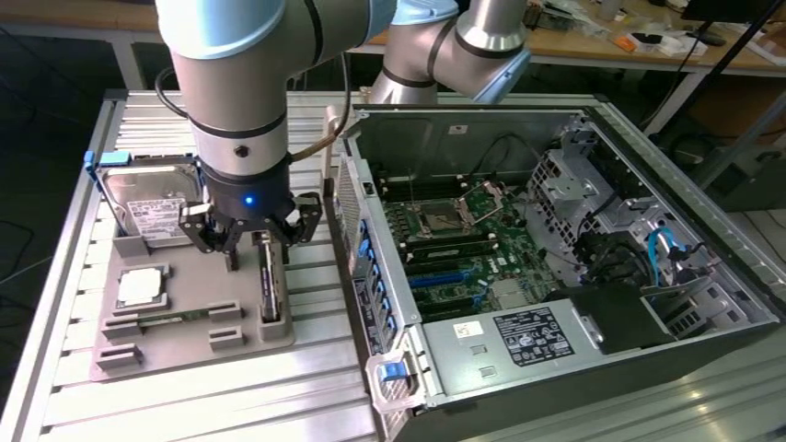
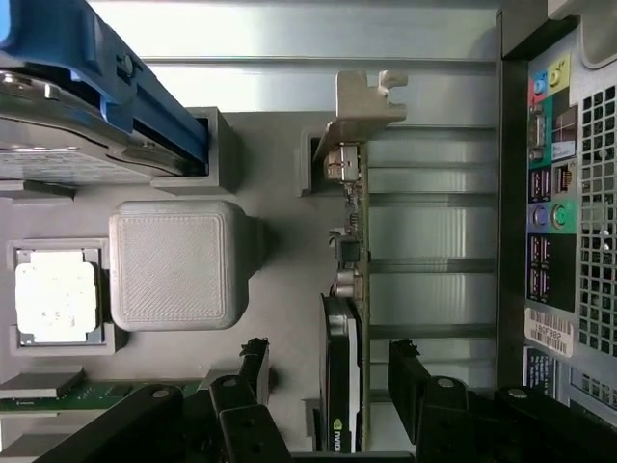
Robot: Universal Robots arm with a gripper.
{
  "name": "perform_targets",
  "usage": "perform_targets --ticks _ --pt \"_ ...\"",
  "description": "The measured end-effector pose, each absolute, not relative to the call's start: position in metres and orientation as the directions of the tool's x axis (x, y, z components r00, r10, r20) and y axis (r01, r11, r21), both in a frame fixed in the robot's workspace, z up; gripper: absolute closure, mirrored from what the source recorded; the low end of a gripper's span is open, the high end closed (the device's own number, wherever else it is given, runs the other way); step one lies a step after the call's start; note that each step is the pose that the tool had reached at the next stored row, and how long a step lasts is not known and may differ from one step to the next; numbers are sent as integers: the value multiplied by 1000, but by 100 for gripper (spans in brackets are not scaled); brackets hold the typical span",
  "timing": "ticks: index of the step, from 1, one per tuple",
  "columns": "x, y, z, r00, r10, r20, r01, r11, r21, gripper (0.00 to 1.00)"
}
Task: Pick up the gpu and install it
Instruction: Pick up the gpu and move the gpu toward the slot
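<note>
The robot will next grab the GPU with its gripper across its flat black shroud (image 1: pixel 268 276), where two smooth sides face outward, because parts stick out toward the GPU's bracket.
The gpu (image 1: pixel 271 284) stands on edge in a slot of the grey holder tray (image 1: pixel 147 345), a thin dark card with a metal bracket. In the wrist view the gpu (image 2: pixel 345 318) runs between my two black fingers (image 2: pixel 253 376), bracket end away from them. My gripper (image 1: pixel 252 247) hangs just above the card's far end, open, its fingers either side of the card with a gap on both sides. Nothing is held.
The open computer case (image 1: pixel 553 276) with its motherboard (image 1: pixel 455 249) lies at the exterior view's right, its rear panel close beside the gpu. The hard drive (image 1: pixel 147 203) in a blue frame and the square processor chip (image 1: pixel 142 285) share the tray.
</note>
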State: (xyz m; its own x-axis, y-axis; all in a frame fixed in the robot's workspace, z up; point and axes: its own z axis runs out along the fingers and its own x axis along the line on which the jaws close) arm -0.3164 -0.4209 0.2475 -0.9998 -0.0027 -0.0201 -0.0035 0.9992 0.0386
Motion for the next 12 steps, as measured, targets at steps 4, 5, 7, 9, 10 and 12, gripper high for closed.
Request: perform_targets --ticks 4,5,7,9,10,12 --pt "-316 -421 247 -1000 -4 -20 -5 999 38 38" --pt "-316 -421 247 -1000 -4 -20 -5 999 38 38" --pt "-316 -421 247 -1000 -4 -20 -5 999 38 38" --pt "-315 -421 247 -1000 -5 -20 -6 999 38 38" --pt "-313 -421 247 -1000 -5 -20 -5 999 38 38" --pt "-312 -421 247 -1000 -5 -20 -5 999 38 38"
